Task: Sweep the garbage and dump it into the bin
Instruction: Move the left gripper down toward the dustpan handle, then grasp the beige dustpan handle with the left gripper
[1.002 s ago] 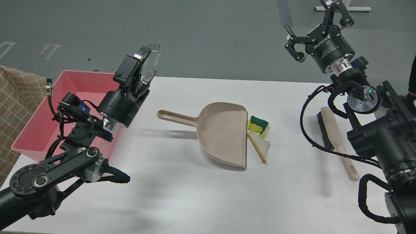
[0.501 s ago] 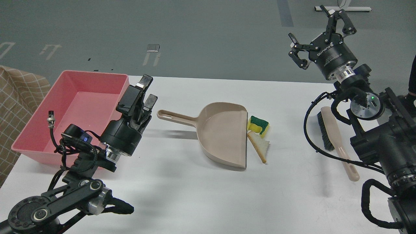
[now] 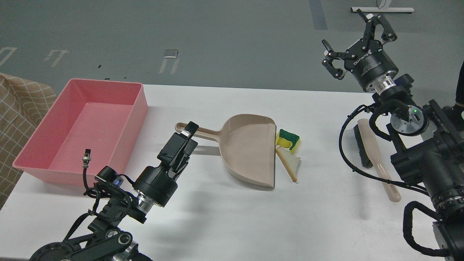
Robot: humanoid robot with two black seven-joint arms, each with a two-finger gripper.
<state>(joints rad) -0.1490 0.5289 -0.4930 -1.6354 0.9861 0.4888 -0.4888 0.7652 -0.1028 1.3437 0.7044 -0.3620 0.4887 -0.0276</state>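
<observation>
The dustpan's pan is far wider than the robot's fingers can reach across, so the left gripper should next lift the dustpan by its narrow handle (image 3: 204,133).
The garbage lies on the white table just right of the beige dustpan's (image 3: 250,150) open edge. It is a yellow sponge with a green top (image 3: 289,139) and a triangular white bread slice (image 3: 290,164) with a tan crust. The pink bin (image 3: 142,105) stands at the left and looks empty. My left gripper (image 3: 190,135) is open, its fingers on either side of the dustpan's handle (image 3: 206,133) as seen from my head; I cannot tell whether they touch it. My right gripper (image 3: 357,40) is open and empty, raised over the table's far right.
A beige brush (image 3: 375,156) with black bristles lies at the right, partly behind my right arm's cables. A checked tan cloth (image 3: 18,105) is off the table's left edge. The table's far edge runs behind the bin and dustpan.
My left gripper has come down and to the right, from over the bin to the dustpan's handle. My right gripper has shifted only slightly. The garbage, dustpan and brush have not moved.
</observation>
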